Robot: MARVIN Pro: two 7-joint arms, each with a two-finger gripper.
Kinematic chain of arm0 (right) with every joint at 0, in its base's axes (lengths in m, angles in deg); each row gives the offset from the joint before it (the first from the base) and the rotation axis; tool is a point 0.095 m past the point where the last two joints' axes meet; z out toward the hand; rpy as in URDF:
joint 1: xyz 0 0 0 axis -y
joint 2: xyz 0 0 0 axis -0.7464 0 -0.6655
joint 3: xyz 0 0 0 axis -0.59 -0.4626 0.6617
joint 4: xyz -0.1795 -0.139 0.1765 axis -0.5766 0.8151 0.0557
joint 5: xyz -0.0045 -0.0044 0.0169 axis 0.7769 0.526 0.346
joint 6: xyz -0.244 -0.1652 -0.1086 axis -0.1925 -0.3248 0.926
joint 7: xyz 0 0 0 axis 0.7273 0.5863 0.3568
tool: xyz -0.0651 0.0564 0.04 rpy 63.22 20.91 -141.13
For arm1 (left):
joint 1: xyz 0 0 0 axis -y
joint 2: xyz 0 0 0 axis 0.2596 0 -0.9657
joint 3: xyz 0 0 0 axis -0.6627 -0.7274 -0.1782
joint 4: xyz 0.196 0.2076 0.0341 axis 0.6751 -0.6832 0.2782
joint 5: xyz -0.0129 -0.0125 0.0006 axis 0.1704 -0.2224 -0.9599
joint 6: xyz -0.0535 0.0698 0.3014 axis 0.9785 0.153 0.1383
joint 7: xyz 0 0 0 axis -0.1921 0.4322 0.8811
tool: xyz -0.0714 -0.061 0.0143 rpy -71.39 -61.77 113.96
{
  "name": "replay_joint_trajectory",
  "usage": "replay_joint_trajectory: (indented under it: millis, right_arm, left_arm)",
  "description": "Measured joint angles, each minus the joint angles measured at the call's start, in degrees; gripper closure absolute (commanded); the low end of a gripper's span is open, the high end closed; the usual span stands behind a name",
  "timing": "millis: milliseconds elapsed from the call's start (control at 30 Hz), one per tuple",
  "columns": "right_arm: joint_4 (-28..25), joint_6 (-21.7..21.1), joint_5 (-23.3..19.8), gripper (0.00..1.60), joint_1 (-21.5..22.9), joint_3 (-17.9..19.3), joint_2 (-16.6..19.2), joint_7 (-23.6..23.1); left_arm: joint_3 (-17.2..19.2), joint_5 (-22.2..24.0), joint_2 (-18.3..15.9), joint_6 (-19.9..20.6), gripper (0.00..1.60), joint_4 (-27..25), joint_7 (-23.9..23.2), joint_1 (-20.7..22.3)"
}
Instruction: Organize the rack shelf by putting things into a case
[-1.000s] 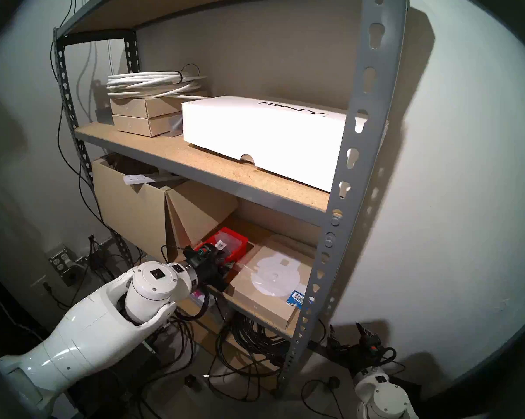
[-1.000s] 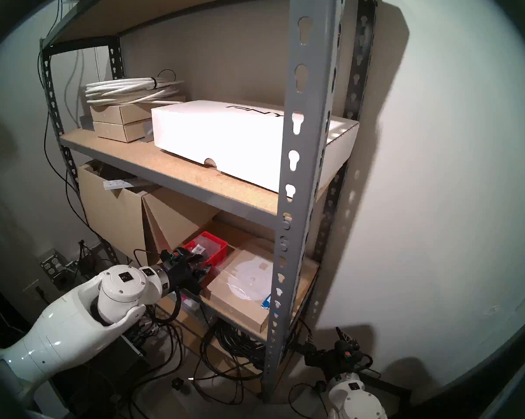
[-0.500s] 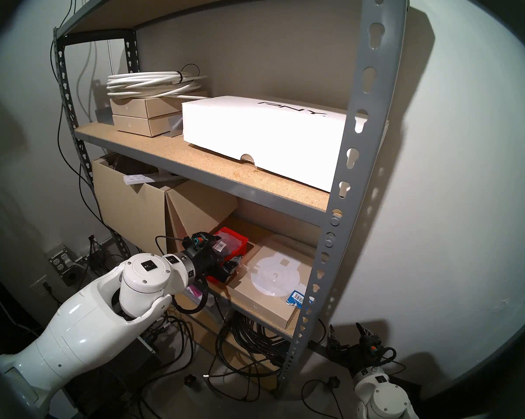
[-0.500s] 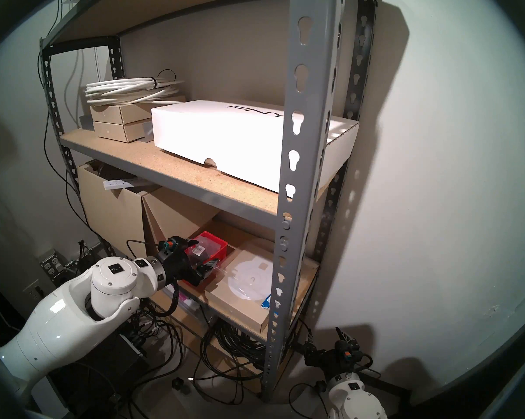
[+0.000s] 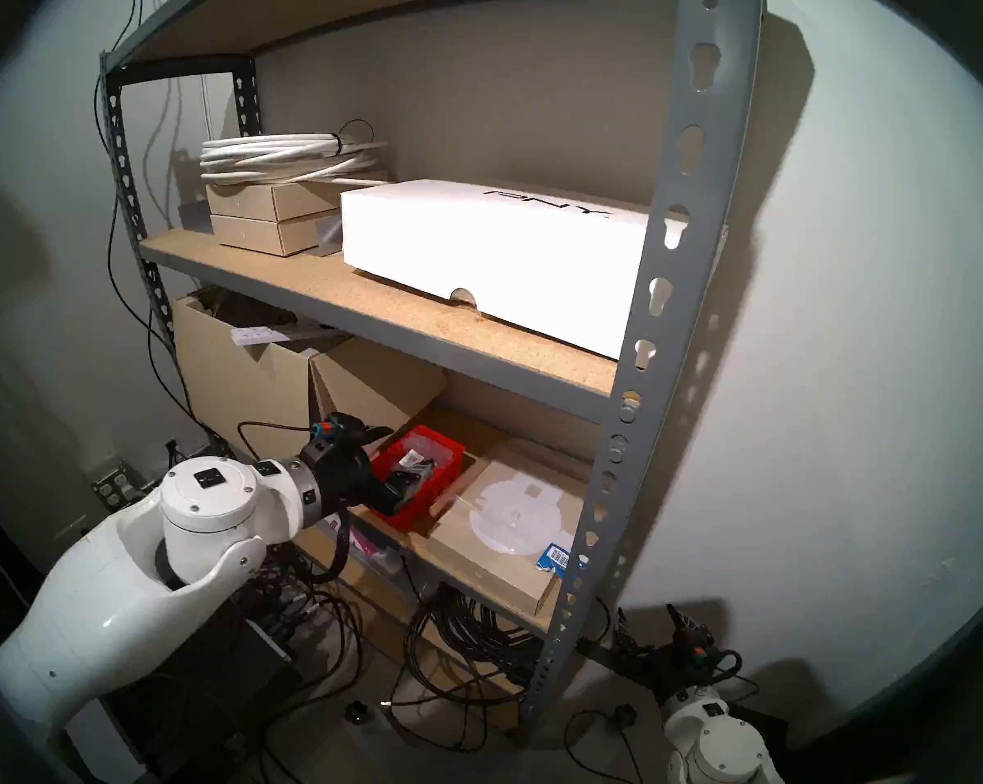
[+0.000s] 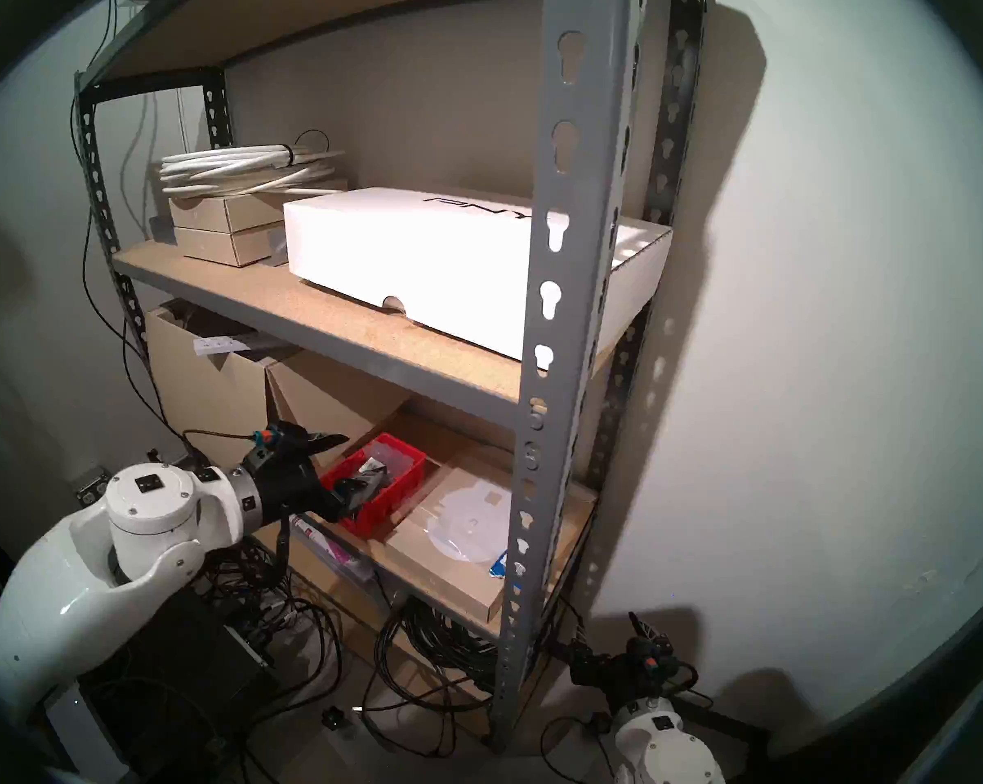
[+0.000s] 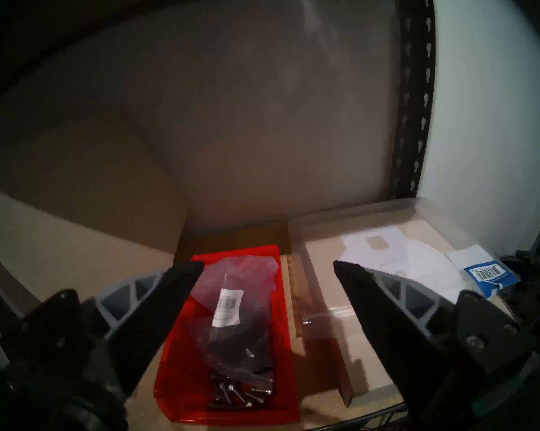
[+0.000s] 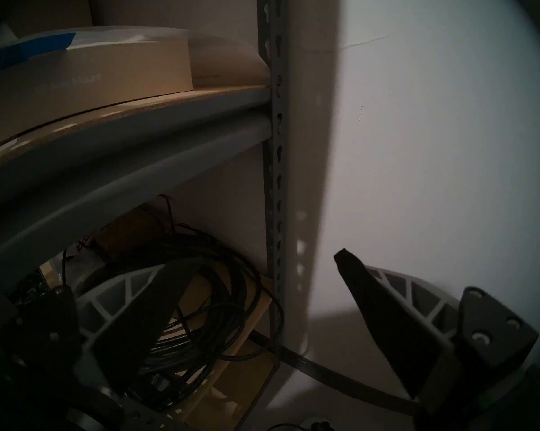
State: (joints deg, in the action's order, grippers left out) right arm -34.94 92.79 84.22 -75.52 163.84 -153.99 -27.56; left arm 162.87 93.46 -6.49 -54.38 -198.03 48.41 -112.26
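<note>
The red case is too wide for the fingers and has loose screws in it, so my left gripper will next pinch the case by its thin side wall (image 5: 450, 474) (image 7: 285, 334).
The red case (image 5: 428, 503) (image 6: 392, 503) (image 7: 174, 374) stands on the rack shelf's lower board (image 5: 478, 587). Inside it lies a clear bag of black parts with a white barcode label (image 7: 231, 309) (image 5: 414, 460) (image 6: 373, 469). Loose silver screws (image 7: 240, 393) sit at the case's near end. My left gripper (image 7: 268, 265) (image 5: 393, 460) (image 6: 345, 465) is open and holds nothing. It hovers at the case's near left end, a finger on either side of the bag and apart from it. My right gripper (image 8: 268, 259) (image 5: 647, 619) (image 6: 610, 630) is open low by the wall.
A flat tan box with a white disc (image 5: 511, 517) lies right of the case, with a blue barcode packet (image 5: 554, 556) on it. Tall cardboard boxes (image 5: 240, 387) stand to the left. A white PNY box (image 5: 494, 251) takes up the right part of the upper board, with small tan boxes and a white cable coil on the left. Black cable coils (image 5: 472, 630) lie below.
My left gripper has opened wide and drawn back up and to the left from the case. The labelled bag stays lying in the case. The right arm has not moved.
</note>
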Motion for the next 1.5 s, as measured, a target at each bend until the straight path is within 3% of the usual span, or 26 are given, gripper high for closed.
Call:
replay_joint_trajectory:
  millis: [233, 700, 867, 933, 1133, 1300, 1500]
  right_arm:
    - [0.0, 0.0, 0.0, 0.0, 0.0, 0.0, 0.0, 0.0]
    - [0.0, 0.0, 0.0, 0.0, 0.0, 0.0, 0.0, 0.0]
    - [0.0, 0.0, 0.0, 0.0, 0.0, 0.0, 0.0, 0.0]
    - [0.0, 0.0, 0.0, 0.0, 0.0, 0.0, 0.0, 0.0]
    - [0.0, 0.0, 0.0, 0.0, 0.0, 0.0, 0.0, 0.0]
    - [0.0, 0.0, 0.0, 0.0, 0.0, 0.0, 0.0, 0.0]
    - [0.0, 0.0, 0.0, 0.0, 0.0, 0.0, 0.0, 0.0]
  left_arm:
    - [4.2, 2.6, -2.1, -3.0, 0.18, -0.2, -1.8, -5.0]
    - [4.9, 2.1, -2.3, -7.9, 0.29, 0.4, -3.1, -10.8]
    - [3.7, -0.2, -1.9, -9.6, 0.34, 1.0, -2.7, -11.4]
    - [2.8, -1.3, -1.8, -10.1, 0.47, 1.3, -2.6, -11.4]
    - [0.3, -4.0, -1.6, -11.6, 0.51, 2.6, -3.3, -11.0]
    - [-1.0, -5.9, -1.4, -12.6, 0.43, 3.7, -4.0, -10.5]
    - [-1.9, -7.5, -1.0, -13.2, 0.43, 4.5, -4.4, -9.8]
